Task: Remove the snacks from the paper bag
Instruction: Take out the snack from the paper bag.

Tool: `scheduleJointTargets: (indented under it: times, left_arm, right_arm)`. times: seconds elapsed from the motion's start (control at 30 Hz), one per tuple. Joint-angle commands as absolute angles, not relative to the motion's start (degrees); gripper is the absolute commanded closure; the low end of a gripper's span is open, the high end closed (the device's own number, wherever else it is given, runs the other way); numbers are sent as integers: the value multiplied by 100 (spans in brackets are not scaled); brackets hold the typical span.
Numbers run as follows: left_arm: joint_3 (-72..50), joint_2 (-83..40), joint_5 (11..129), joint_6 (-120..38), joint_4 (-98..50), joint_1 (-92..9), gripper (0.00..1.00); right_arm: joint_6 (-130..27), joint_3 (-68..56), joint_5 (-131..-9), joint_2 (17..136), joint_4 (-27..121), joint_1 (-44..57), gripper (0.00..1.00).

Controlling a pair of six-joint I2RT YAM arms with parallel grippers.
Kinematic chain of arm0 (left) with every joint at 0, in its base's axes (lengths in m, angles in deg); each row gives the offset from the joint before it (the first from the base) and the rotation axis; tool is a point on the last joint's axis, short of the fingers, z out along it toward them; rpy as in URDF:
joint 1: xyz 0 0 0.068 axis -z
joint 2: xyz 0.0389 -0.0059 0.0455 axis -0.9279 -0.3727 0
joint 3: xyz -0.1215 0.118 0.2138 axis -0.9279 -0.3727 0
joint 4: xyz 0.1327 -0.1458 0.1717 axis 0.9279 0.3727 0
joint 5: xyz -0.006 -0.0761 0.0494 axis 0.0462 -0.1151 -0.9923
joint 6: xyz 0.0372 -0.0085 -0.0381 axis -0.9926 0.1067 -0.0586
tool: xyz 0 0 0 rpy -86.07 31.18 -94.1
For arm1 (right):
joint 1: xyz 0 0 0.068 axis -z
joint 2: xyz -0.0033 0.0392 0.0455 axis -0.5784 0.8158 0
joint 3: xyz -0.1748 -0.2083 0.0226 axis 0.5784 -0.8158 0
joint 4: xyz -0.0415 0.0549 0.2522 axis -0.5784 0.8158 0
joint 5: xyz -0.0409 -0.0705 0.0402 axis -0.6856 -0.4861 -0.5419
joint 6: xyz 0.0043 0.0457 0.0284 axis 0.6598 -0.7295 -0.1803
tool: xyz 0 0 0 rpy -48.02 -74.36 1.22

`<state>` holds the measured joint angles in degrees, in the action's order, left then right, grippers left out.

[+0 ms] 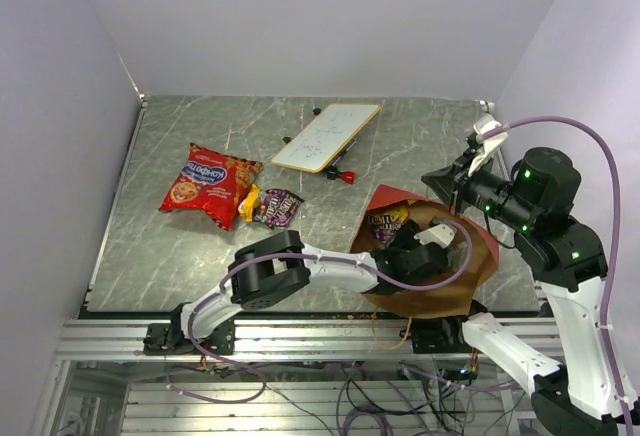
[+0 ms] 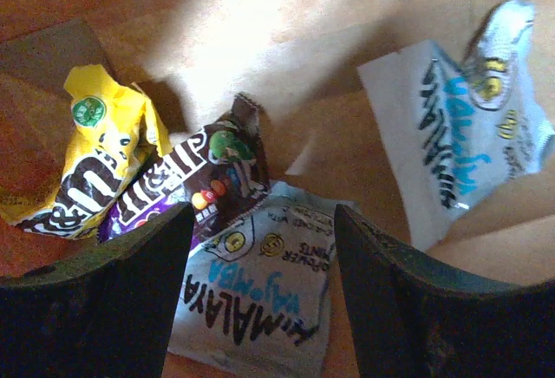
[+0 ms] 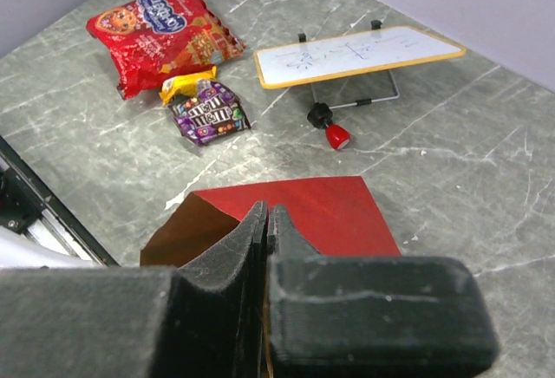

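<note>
The dark brown packet [image 2: 217,166] is past the fingers and the light blue packet, so the robot's left gripper would miss if it closed now. It should first move toward the dark brown packet and then close on it.
The paper bag [image 1: 474,274] lies open on the table, red outside and brown inside. My left gripper [image 1: 397,242] is inside it, open [image 2: 264,218], with a light blue packet [image 2: 260,300] lying between its fingers, not gripped. A second light blue packet [image 2: 468,131], a yellow packet [image 2: 87,157] and a dark brown packet [image 2: 217,166] lie further in. My right gripper [image 1: 448,188] is shut [image 3: 269,213] on the bag's rim [image 3: 321,209]. On the table to the left lie the red chip bag [image 1: 210,184], a yellow packet [image 1: 248,201] and a purple packet [image 1: 279,208].
A white board with scribbles [image 1: 327,136] lies at the back middle, with a small red-and-black marker [image 1: 343,175] in front of it. Both show in the right wrist view, board [image 3: 355,53] and marker [image 3: 329,128]. Walls close the table's back and sides.
</note>
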<state>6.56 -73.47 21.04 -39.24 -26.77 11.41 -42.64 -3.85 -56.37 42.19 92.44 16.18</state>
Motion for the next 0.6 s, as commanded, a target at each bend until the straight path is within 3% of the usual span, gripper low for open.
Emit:
scheduleJointTargets:
  times: [0.0,0.27,0.43,0.57]
  left_arm:
    - [946,-7507,1782,-3967,-2491,963,23]
    - [1450,-8046,1576,-4328,-2160,784,25]
    - [1564,-8219,1588,-4463,-2157,664,32]
    - [1408,-8095,1582,-4589,-2253,620,43]
  right_arm:
    - [-4076,-278,-5531,4223,9313,1596,100]
    - [-4084,-384,-5397,4158,9267,1597,100]
    - [-4028,-359,-5407,4129,9332,1599,100]
    - [-4013,-411,-5424,4082,9325,1600,100]
